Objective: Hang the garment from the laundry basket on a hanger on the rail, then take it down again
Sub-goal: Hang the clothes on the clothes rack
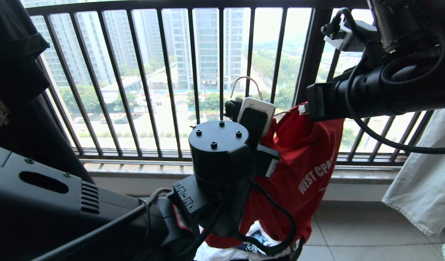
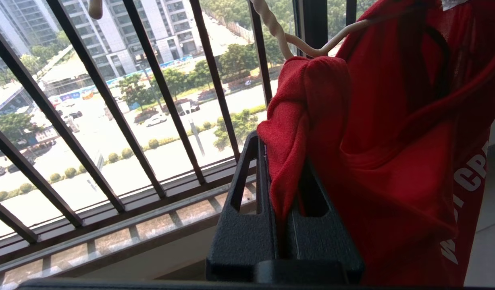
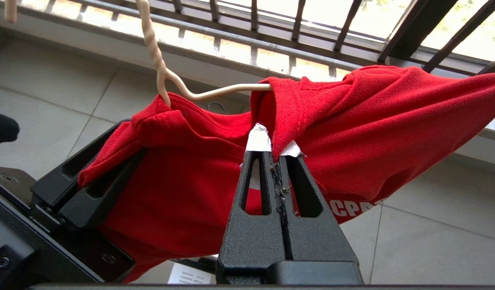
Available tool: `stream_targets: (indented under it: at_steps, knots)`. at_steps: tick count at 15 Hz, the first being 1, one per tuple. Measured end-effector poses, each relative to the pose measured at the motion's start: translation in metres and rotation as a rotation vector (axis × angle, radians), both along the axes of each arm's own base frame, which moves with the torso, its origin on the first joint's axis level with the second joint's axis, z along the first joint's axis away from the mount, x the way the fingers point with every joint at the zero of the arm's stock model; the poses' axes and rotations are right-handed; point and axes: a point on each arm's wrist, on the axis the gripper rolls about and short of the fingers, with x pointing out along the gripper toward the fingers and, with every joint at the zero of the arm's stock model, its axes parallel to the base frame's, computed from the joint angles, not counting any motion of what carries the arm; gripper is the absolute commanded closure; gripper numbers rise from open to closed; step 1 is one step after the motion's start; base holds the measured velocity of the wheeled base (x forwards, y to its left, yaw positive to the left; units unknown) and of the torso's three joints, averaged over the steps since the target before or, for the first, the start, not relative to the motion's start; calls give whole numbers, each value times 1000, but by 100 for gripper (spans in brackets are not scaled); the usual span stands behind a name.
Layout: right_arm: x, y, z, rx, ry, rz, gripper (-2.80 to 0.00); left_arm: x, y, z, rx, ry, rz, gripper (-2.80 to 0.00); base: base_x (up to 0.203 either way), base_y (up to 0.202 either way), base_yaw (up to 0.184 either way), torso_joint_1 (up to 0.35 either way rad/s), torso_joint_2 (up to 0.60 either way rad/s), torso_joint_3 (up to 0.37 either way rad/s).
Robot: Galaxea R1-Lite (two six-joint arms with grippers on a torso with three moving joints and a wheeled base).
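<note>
Hanger wire (image 3: pixel 220 92) shows from the twisted neck to the red collar edge (image 3: pixel 263 96), so my right gripper should slide the garment about 5 cm toward the hanger's twisted neck before it lets go.
The red garment (image 1: pixel 306 163) hangs in front of the window bars, draped over the thin white wire hanger (image 3: pixel 215 93), whose twisted neck and hook (image 1: pixel 246 80) rise above it. My left gripper (image 2: pixel 281 157) is shut on a bunched fold of the garment (image 2: pixel 392 141) at one shoulder. My right gripper (image 3: pixel 273 151), with white-taped fingertips (image 3: pixel 258 139), is shut on the garment (image 3: pixel 372 121) at the collar edge beside the hanger wire. Both arms hold it up between them. The rail is out of view, and the laundry basket is hidden behind my left arm.
The dark barred window railing (image 1: pixel 193 72) stands close behind the garment, above a stone sill. A black shirt (image 1: pixel 16 72) hangs at far left and a white cloth (image 1: pixel 421 174) at far right. A white printed T-shirt (image 1: pixel 255 237) lies low under my left arm (image 1: pixel 219 152).
</note>
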Motion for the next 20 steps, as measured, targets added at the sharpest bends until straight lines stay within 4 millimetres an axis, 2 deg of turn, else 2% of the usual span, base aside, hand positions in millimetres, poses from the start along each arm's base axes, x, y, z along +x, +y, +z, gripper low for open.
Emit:
stream_targets:
  at_steps: [2, 5, 12, 20]
  knots:
    - [-1, 9, -2, 23, 13, 17, 0, -1, 1, 3, -6, -3, -1, 0, 0, 0, 0, 0, 0, 0]
    - [-3, 12, -1, 51, 29, 66, 0, -2, 4, 7, -16, -7, -3, 0, 0, 0, 0, 0, 0, 0]
    - [-12, 8, 1, 105, 64, 128, 0, -2, 6, 13, -71, -3, -15, 0, 0, 0, 0, 0, 0, 0]
    - [-18, 4, 4, 125, 62, 165, 0, -5, 7, 19, -165, 19, -137, 0, 0, 0, 0, 0, 0, 0]
